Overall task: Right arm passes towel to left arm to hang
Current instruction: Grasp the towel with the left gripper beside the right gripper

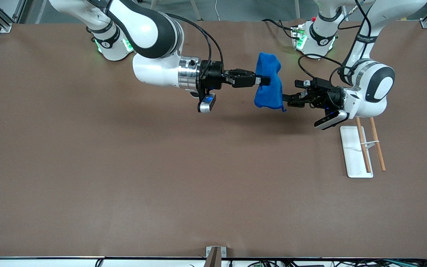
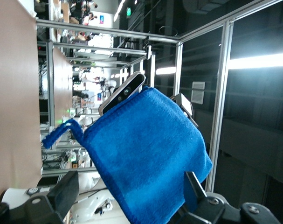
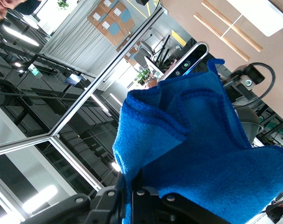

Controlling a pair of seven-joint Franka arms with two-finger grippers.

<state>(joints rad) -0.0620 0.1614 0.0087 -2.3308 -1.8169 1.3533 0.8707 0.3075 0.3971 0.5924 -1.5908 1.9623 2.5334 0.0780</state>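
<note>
The blue towel [image 1: 269, 83] needs to be grabbed next by its edge beside the thin loop, so that my left gripper can take it over and hang it on the rods.
The blue towel [image 1: 269, 83] hangs in the air over the table's middle, toward the robots' bases. My right gripper [image 1: 263, 79] is shut on its middle, and the cloth bunches out of the closed jaws in the right wrist view [image 3: 211, 149]. My left gripper [image 1: 287, 101] is at the towel's lower corner, level with it. In the left wrist view the towel [image 2: 146, 154] lies between my left fingers [image 2: 66, 191], which stand wide apart and do not press it. The thin loop [image 2: 62, 133] sticks out at one corner.
A white tray [image 1: 352, 155] with two wooden rods [image 1: 378, 148] lies on the brown table [image 1: 124, 178] at the left arm's end, nearer the front camera than my left gripper. The tray also shows in the right wrist view [image 3: 267, 16].
</note>
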